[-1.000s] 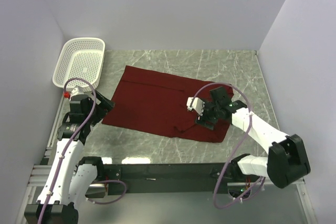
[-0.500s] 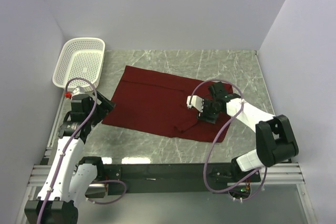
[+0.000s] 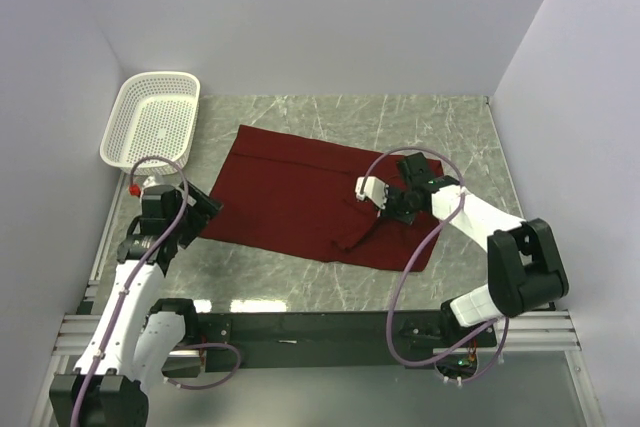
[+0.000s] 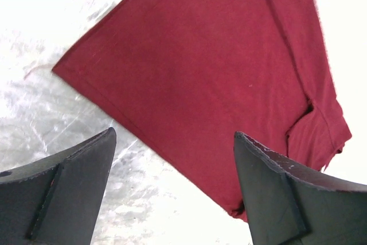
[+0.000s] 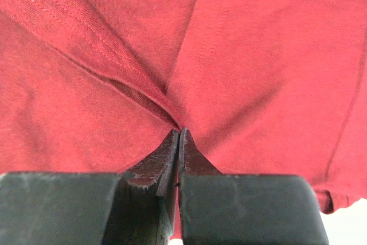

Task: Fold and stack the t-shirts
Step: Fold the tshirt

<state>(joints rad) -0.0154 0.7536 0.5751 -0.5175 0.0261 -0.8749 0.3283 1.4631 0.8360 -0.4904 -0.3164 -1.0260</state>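
Observation:
The left gripper pinches the maroon t-shirt's near corner [image 3: 206, 234] [image 4: 64, 70] next, matching my right gripper's hold, to fold the t-shirt's near side over.
A maroon t-shirt [image 3: 290, 192] lies spread flat on the marble table, partly folded, with a sleeve fold near its right side. My right gripper [image 3: 384, 209] rests on that right part, shut on a pinched ridge of the t-shirt. In the right wrist view, the cloth [image 5: 258, 55] puckers at the closed fingertips of the gripper [image 5: 179, 132]. My left gripper [image 3: 205, 209] hovers open by the shirt's near-left corner. In the left wrist view, the shirt's edge [image 4: 218, 67] runs diagonally between its wide-apart fingers [image 4: 175, 137], and nothing is held.
A white mesh basket [image 3: 160, 76] stands at the back left corner of the table. Grey walls close in on the left, back and right. Bare marble [image 3: 450, 117] shows behind and to the right of the shirt, and along the front edge.
The right gripper has closed on a fold of the t-shirt and shifted slightly back and left. The left gripper has edged closer to the shirt's near-left corner, still open.

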